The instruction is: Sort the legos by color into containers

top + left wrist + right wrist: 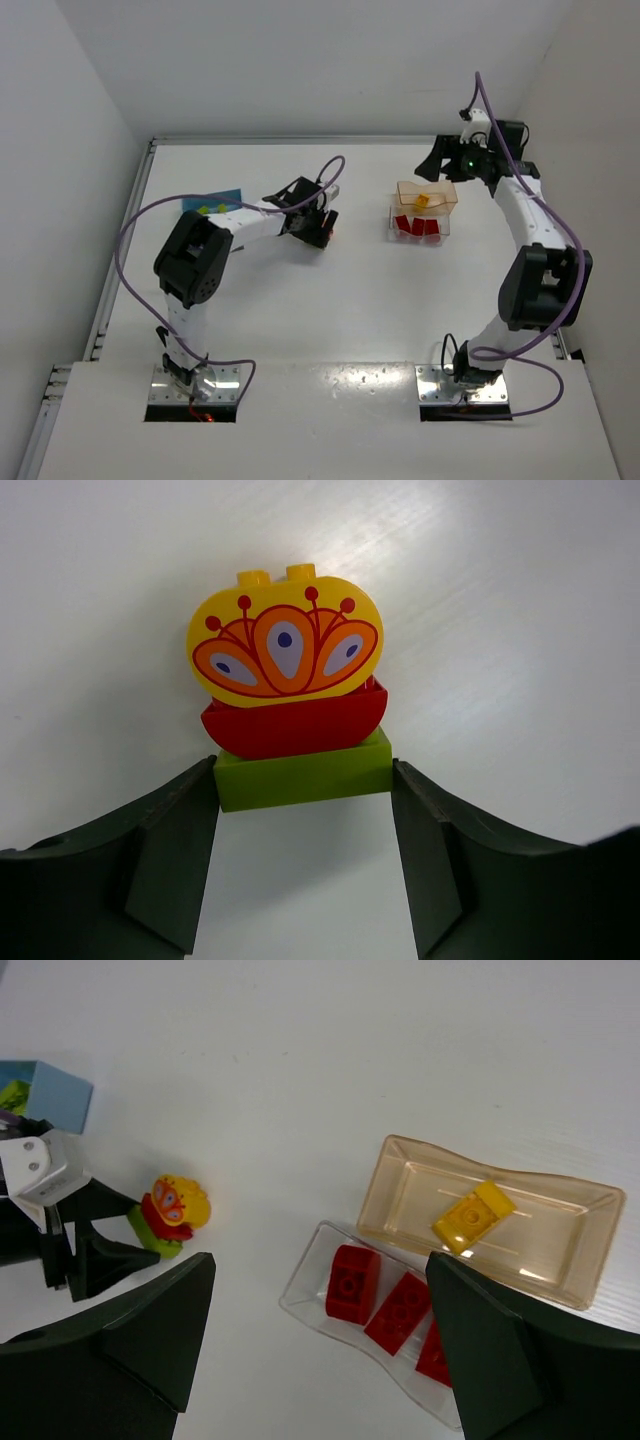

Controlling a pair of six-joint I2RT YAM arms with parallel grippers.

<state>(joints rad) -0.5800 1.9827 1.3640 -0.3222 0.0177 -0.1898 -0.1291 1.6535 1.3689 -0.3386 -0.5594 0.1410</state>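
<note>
The right gripper grabs the yellow lego by its flat front and back next, leaving the red and green legos free to stay together.
A lego stack [288,695] is held above the table: lime green base, red middle, yellow rounded top with a flower print. My left gripper [304,790] is shut on its green base, one finger against each end. The stack also shows in the right wrist view [170,1215]. My right gripper [320,1260] is open and empty, held high over the tubs. A clear tub [310,1305] holds three red bricks [352,1282]. Touching it, an amber-tinted clear tub [400,1190] holds one yellow brick [473,1216].
A blue container [228,195] with lime green pieces stands at the far left, behind the left arm; it also shows in the right wrist view [55,1095]. The two tubs [392,222] stand at the back right. White walls close the table in.
</note>
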